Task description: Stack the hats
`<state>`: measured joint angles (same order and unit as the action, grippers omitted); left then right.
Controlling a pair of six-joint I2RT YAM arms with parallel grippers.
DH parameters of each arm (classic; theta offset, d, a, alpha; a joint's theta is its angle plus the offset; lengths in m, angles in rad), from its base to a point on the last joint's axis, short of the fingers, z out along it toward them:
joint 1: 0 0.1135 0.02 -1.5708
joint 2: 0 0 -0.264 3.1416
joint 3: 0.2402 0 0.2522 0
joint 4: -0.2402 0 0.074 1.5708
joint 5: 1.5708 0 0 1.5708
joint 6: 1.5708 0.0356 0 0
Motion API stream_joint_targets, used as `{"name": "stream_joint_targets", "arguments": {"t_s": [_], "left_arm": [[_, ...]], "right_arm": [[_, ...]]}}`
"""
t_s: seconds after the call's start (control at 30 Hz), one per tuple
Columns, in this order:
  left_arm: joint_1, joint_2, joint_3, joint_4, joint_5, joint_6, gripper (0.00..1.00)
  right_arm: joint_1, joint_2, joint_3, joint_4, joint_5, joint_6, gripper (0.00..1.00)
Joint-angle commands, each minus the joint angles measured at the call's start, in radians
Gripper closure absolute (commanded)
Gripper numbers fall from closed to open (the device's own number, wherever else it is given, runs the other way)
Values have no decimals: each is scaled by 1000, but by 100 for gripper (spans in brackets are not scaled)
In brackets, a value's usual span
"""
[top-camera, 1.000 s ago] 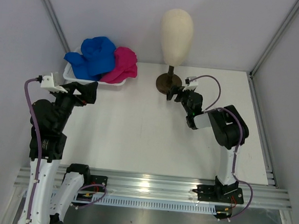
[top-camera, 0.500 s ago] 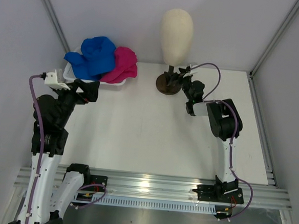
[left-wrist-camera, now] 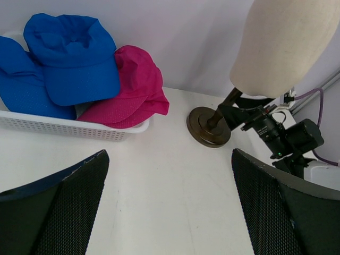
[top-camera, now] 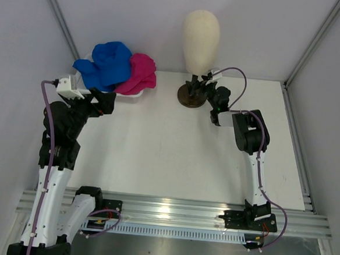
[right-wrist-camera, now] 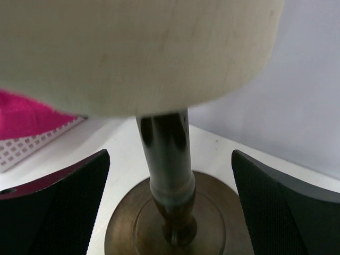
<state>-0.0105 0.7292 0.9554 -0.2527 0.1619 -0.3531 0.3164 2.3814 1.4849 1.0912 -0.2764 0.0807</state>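
The mannequin stand needs to be grabbed next by its dark stem (top-camera: 193, 82) (right-wrist-camera: 169, 156) with my right gripper, which keeps the stand upright and leaves the cream head for stacking hats.
The hats lie heaped in a white mesh basket (top-camera: 129, 95) at the back left: two royal blue hats (top-camera: 107, 65) and a magenta hat (top-camera: 140, 74). In the left wrist view the blue hats (left-wrist-camera: 71, 58) sit left of the magenta hat (left-wrist-camera: 135, 87). My left gripper (top-camera: 105, 105) hovers open just in front of the basket, its fingers (left-wrist-camera: 69, 196) holding nothing. My right gripper (top-camera: 197, 85) is open at the mannequin stand, with the dark stem (right-wrist-camera: 167, 159) between its spread fingers (right-wrist-camera: 58, 202) but untouched.
A cream mannequin head (top-camera: 200, 41) stands on a dark round base (top-camera: 186, 98) at the back centre. The basket's wall (left-wrist-camera: 64, 127) fronts the hats. Grey walls close in the table at the back and on both sides.
My right gripper has swung back and left from beside the base until its fingers straddle the stand's stem. My left gripper has lowered slightly toward the basket. The hats have not moved.
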Motion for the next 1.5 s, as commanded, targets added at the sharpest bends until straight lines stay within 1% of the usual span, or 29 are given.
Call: {"name": "stream_joint_targets", "arguments": {"t_s": [0.0, 0.1, 0.17, 0.2, 0.27, 0.33, 0.37, 0.4, 0.47, 0.57, 0.6, 0.67, 0.7, 0.77, 0.97, 1.1, 1.27, 1.4, 1.47], "left_arm": [[6, 7, 23, 12, 18, 25, 0], [6, 18, 23, 10, 13, 29, 0], [6, 22, 25, 9, 7, 32, 0], [6, 24, 26, 7, 2, 34, 1], [6, 27, 29, 7, 4, 42, 0], [6, 26, 26, 7, 4, 46, 1], [6, 24, 26, 6, 4, 49, 1], [6, 24, 26, 7, 1, 49, 0], [6, 19, 23, 9, -4, 51, 0], [32, 22, 23, 10, -1, 51, 0], [32, 22, 25, 10, 1, 51, 0], [32, 22, 23, 10, 4, 52, 0], [33, 22, 23, 9, 1, 52, 0], [34, 19, 28, 10, 2, 52, 0], [34, 10, 25, 9, 4, 51, 1], [34, 4, 23, 12, 2, 49, 1], [34, 6, 26, 12, 2, 46, 1], [41, 6, 23, 13, 21, 29, 1], [44, 7, 17, 30, 37, 28, 1]], "right_arm": [[0, 33, 90, 36, -10, -29, 0], [0, 76, 132, 59, -6, -1, 1], [3, 99, 137, 84, -4, 1, 4], [3, 105, 143, 105, 15, 1, 8], [7, 116, 150, 110, 40, -2, 9], [6, 121, 163, 104, 63, -7, 12], [4, 122, 167, 101, 66, -9, 16], [1, 125, 169, 99, 65, -10, 21], [1, 128, 178, 99, 62, -12, 25], [1, 139, 189, 111, 60, 2, 37], [1, 142, 192, 121, 57, 8, 47], [1, 144, 190, 122, 46, 16, 56], [0, 141, 184, 122, 43, 14, 65], [0, 127, 158, 128, 45, 16, 70], [0, 61, 49, 197, 30, 10, 69], [1, -5, -37, 173, -21, -13, 72], [0, -105, -214, 226, -27, 5, 73], [6, -256, -359, 176, -47, 22, 75], [10, -303, -432, 133, -60, 33, 77]]}}
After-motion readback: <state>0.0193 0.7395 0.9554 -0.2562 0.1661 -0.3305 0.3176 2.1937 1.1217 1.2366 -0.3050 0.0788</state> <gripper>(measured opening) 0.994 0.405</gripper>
